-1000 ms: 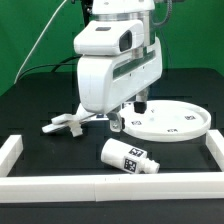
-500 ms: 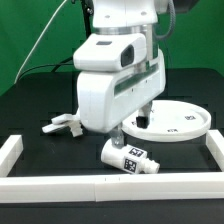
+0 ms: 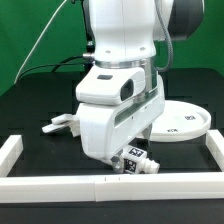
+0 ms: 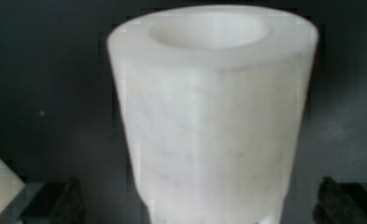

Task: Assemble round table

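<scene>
My gripper closes on the white leg [image 3: 133,160] [image 4: 212,120] now, since the leg fills the space between my gripper's fingers.
The short cylindrical leg [image 3: 139,160] lies on its side on the black table near the front rail, mostly hidden by the arm's white hand. In the wrist view the leg [image 4: 206,110] fills the middle, hollow end toward the camera. My gripper [image 4: 201,206] is open, with one dark finger [image 4: 55,200] on each side of the leg and a gap at each; I cannot tell if they touch it. The large round disc [image 3: 187,122] lies flat at the exterior view's right. The small cross-shaped foot [image 3: 60,124] lies at the left.
White border rails run along the front [image 3: 90,188], the exterior view's left [image 3: 10,150] and right [image 3: 214,148]. A green backdrop stands behind the table, and cables hang at the back left.
The arm has moved from over the disc's near edge forward and down onto the leg. The hand now covers part of the leg. The leg, disc and foot have not moved.
</scene>
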